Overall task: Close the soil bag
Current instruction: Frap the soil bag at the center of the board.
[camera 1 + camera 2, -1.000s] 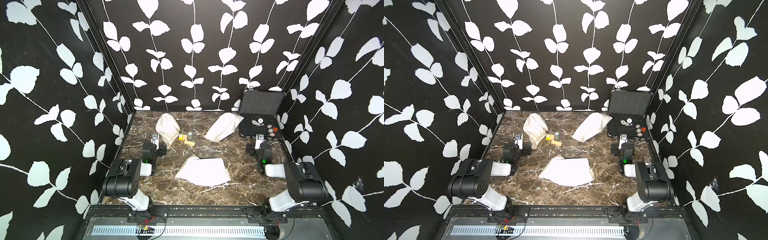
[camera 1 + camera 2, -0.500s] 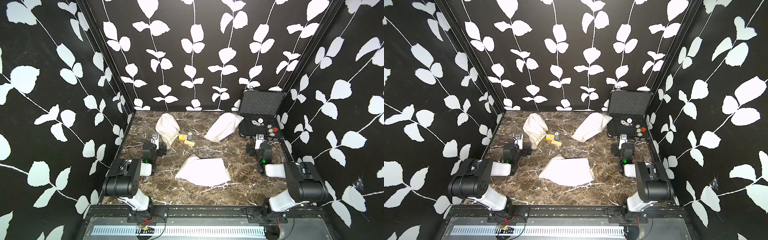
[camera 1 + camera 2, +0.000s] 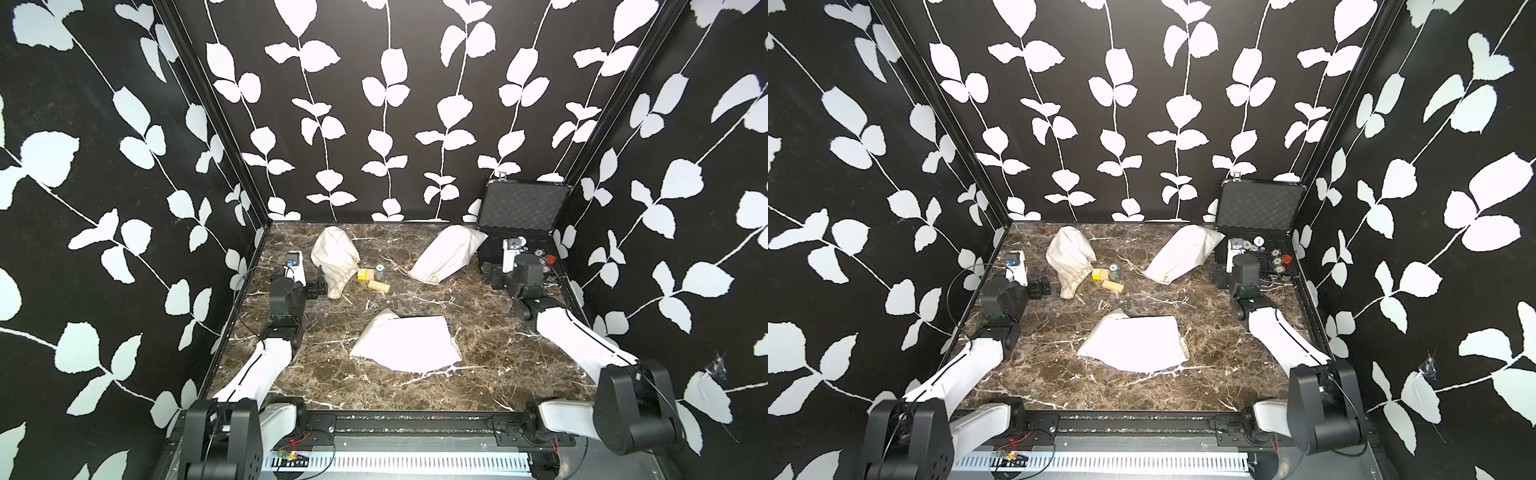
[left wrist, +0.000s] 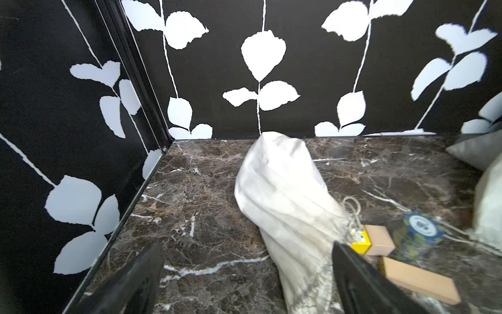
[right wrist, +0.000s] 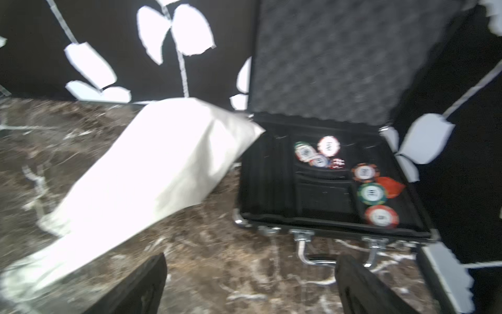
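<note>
I should next take hold of the bag beside the case with my right gripper, near the bag's narrow opening. The bag's drawstring then stays free to pull closed.
Three white cloth drawstring bags lie on the marble table, and I cannot tell which is the soil bag. One bag (image 3: pixel 334 257) (image 3: pixel 1069 257) (image 4: pixel 285 201) lies at the back left, its gathered mouth toward my left gripper (image 3: pixel 318 286) (image 3: pixel 1040 286) (image 4: pixel 247 252). That gripper is open and empty, above the table, with the bag's mouth below and in front of it. A second bag (image 3: pixel 446 253) (image 3: pixel 1183 253) (image 5: pixel 152 174) leans against the case. The third bag (image 3: pixel 405 343) (image 3: pixel 1133 343) lies flat in the middle. My right gripper (image 3: pixel 494 276) (image 3: pixel 1219 276) (image 5: pixel 250 261) is open and empty in front of the case.
An open black case (image 3: pixel 519 208) (image 3: pixel 1258 208) (image 5: pixel 326 225) with poker chips stands at the back right. A yellow cube (image 3: pixel 362 274) (image 4: pixel 360 240), wooden blocks (image 3: pixel 379 286) (image 4: pixel 419 280) and a chip stack (image 3: pixel 380 272) (image 4: pixel 418 233) lie beside the left bag. Patterned walls close three sides.
</note>
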